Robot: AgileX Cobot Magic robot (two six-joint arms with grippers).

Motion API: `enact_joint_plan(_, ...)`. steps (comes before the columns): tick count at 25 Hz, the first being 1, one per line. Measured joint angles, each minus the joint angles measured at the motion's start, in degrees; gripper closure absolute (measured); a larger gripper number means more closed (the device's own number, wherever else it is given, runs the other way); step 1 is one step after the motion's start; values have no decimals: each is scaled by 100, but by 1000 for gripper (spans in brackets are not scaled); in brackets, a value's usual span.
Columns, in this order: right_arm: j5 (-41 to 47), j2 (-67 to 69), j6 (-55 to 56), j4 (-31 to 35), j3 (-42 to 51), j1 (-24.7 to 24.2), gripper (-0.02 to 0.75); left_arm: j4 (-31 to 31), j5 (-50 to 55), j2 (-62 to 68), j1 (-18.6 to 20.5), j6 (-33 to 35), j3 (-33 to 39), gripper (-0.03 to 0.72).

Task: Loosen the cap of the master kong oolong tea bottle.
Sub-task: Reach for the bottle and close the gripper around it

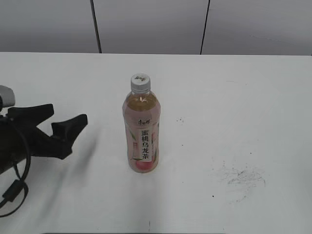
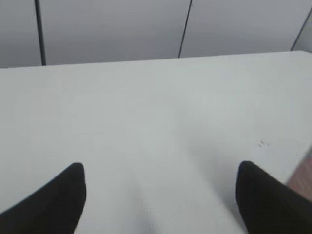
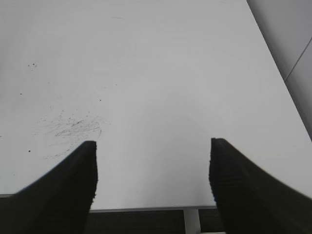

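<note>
The shoulder slants in toward the cap, so I need to hold the tea bottle just below with my left gripper next, by its straight-sided labelled body.
The master kong oolong tea bottle stands upright in the middle of the white table, pale amber tea inside, pink label with a white strip of black characters. Its white ribbed cap sits on top. My left gripper is open and empty, to the left of the bottle at about label height, apart from it. In the left wrist view the open jaws frame bare table; a blurred pinkish sliver of the bottle shows at the right edge. My right gripper is open and empty over the table's near edge; it is out of the exterior view.
The white table carries a patch of dark scuff marks at the front right, also in the right wrist view. A grey panelled wall stands behind the table. The table's front edge lies under the right gripper.
</note>
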Motion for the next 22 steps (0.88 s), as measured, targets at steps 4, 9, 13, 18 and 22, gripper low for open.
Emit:
enact_joint_plan(4,0,0,0,0,0,0,202,998,-13,0,0,-20,-47,123)
enact_joint_plan(9,0,0,0,0,0,0,202,1906,-40,-39,0,-192,-279,90)
enact_joint_plan(13,0,0,0,0,0,0,202,2660,-45,-63,0,-732,-628,85)
enact_joint_plan(18,0,0,0,0,0,0,202,3087,-51,-63,0,-1057,-1015,84)
enact_joint_plan(22,0,0,0,0,0,0,202,3262,-64,47,-176,-1204,-1385,83)
